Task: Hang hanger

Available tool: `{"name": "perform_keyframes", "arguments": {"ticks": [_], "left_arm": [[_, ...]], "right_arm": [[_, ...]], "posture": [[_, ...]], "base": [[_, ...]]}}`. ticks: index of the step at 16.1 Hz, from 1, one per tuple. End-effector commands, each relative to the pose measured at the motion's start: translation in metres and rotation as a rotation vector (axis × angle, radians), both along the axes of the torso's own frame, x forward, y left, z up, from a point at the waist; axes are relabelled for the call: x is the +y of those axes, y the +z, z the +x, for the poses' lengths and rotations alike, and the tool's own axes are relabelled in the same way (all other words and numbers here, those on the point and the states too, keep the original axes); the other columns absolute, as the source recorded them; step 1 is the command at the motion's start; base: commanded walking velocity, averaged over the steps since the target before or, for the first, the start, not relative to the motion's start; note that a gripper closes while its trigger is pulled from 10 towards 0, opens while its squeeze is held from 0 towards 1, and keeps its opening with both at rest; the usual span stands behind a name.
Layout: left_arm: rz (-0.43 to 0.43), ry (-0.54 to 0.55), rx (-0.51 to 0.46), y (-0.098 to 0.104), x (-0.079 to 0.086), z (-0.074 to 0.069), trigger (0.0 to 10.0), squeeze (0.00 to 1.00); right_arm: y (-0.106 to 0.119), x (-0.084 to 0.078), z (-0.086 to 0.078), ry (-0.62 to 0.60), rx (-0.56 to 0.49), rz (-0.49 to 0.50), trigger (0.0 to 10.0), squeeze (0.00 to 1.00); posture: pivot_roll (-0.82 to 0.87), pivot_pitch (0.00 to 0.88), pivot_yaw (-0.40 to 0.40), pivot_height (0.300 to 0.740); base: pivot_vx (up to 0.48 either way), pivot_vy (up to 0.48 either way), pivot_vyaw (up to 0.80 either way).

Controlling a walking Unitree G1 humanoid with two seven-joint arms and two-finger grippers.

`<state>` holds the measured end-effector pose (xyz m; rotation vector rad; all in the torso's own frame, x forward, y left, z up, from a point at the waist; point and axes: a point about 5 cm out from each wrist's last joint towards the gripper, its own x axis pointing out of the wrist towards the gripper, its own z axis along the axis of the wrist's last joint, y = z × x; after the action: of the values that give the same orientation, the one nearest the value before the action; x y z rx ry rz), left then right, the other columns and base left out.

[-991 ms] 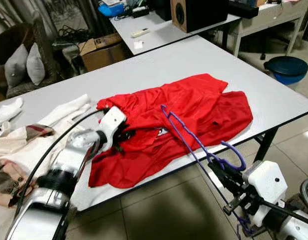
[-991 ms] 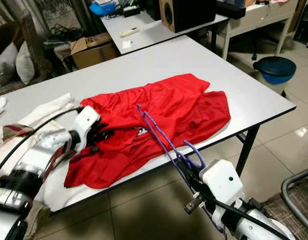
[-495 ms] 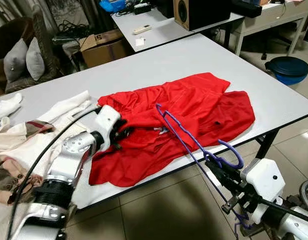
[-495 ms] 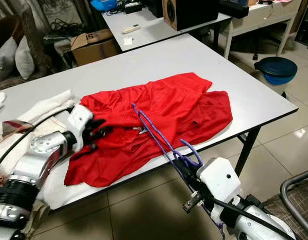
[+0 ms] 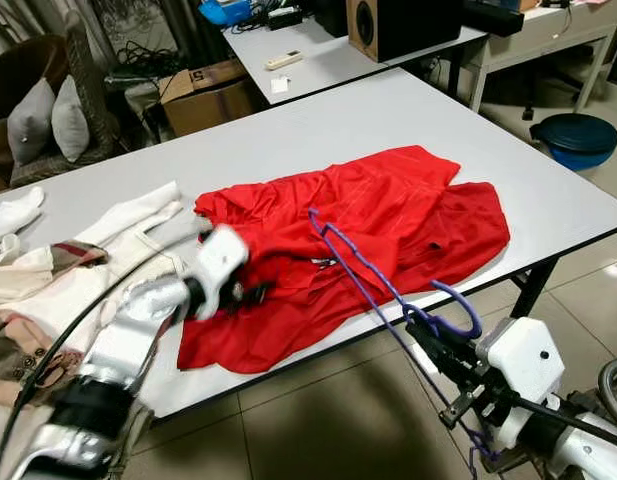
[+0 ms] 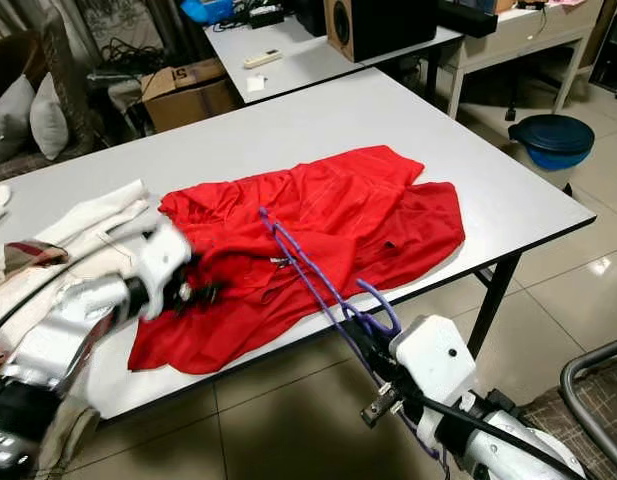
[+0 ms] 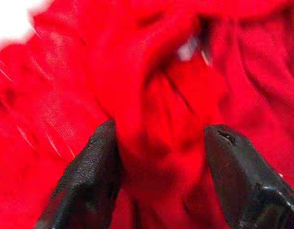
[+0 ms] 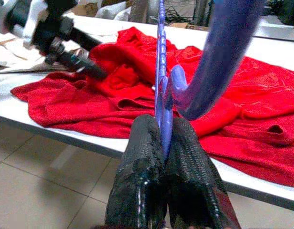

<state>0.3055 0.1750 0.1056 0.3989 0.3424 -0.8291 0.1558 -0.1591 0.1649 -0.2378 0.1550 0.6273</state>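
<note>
The left gripper grabs the red garment (image 5: 388,215) by the bunched fold near its neck opening (image 5: 272,284) next, because that cloth stands up while the rest lies slack.
A red garment (image 5: 388,215) lies crumpled on the grey table (image 5: 318,125). My left gripper (image 5: 251,293) is low over its left part, and the arm is blurred. Its fingers (image 7: 94,167) stand open with red cloth (image 7: 161,105) bunched between and under them. My right gripper (image 5: 428,345) is off the table's near edge, shut on the neck of a purple hanger (image 5: 353,270). The hanger's frame slants up over the garment's middle and its hook (image 5: 458,310) curls beside the gripper. In the right wrist view the fingers (image 8: 137,162) clamp the purple hanger (image 8: 161,62).
White and plaid clothes (image 5: 58,270) are heaped on the table's left end. Behind stand a second table (image 5: 318,60) with a speaker (image 5: 398,25), a cardboard box (image 5: 203,95) and a cushioned chair (image 5: 38,110). A blue bin (image 5: 578,135) sits on the tiled floor at right.
My left gripper has slid a little toward the table's near edge along the red garment, with the arm now blurred. The right gripper and hanger have shifted slightly left.
</note>
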Motion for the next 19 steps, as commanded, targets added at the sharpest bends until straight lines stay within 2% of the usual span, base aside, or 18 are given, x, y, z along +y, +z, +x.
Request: {"name": "perform_keyframes", "arguments": {"ticks": [1, 2, 3, 7, 8, 9, 10, 14, 19], "left_arm": [[-0.022, 0.008, 0.050, 0.003, 0.005, -0.002, 10.0, 1.00], [-0.043, 0.016, 0.065, 0.004, 0.007, -0.003, 10.0, 0.93], [-0.032, 0.036, 0.069, 0.005, 0.011, -0.003, 10.0, 0.00], [0.031, 0.117, 0.043, 0.000, 0.020, -0.001, 10.0, 0.00], [0.051, 0.132, 0.045, -0.002, 0.022, -0.002, 8.2, 0.00], [0.051, 0.132, 0.045, -0.002, 0.022, -0.002, 8.2, 0.00], [0.035, 0.174, 0.043, -0.003, 0.022, -0.002, 0.0, 0.00], [-0.017, 0.213, 0.047, -0.005, 0.019, 0.000, 0.0, 0.00], [-0.100, 0.213, 0.060, -0.005, 0.010, 0.000, 0.0, 0.00]], "right_arm": [[-0.001, 0.002, -0.001, 0.015, 0.014, 0.002, 10.0, 0.00], [-0.002, 0.002, -0.001, 0.014, 0.015, 0.001, 10.0, 0.00], [-0.002, 0.002, -0.001, 0.013, 0.016, 0.000, 10.0, 0.00], [-0.002, 0.002, 0.001, 0.018, 0.011, 0.005, 10.0, 0.00], [-0.002, 0.003, 0.002, 0.022, 0.010, 0.006, 10.0, 0.00], [-0.002, 0.003, 0.002, 0.022, 0.010, 0.006, 10.0, 0.00], [-0.002, 0.003, 0.003, 0.028, 0.010, 0.010, 10.0, 0.00], [-0.003, 0.004, 0.004, 0.038, 0.009, 0.012, 10.0, 0.00], [-0.003, 0.004, 0.005, 0.042, 0.006, 0.014, 10.0, 0.00]], "posture": [[-0.10, 0.000, 0.190, 0.740], [-0.10, 0.000, 0.191, 0.740], [-0.09, 0.000, 0.191, 0.740], [-0.08, 0.000, 0.186, 0.740], [-0.08, 0.000, 0.183, 0.740], [-0.08, 0.000, 0.183, 0.740], [-0.07, 0.000, 0.178, 0.740], [-0.07, 0.000, 0.175, 0.740], [-0.08, 0.000, 0.176, 0.740]], "base": [[0.000, 0.000, 0.00], [0.000, 0.000, 0.00], [0.000, 0.000, 0.00], [0.000, 0.000, 0.00], [0.000, 0.000, 0.00], [0.000, 0.000, 0.00], [0.000, 0.000, 0.00], [0.000, 0.000, 0.00], [0.000, 0.000, 0.00]]}}
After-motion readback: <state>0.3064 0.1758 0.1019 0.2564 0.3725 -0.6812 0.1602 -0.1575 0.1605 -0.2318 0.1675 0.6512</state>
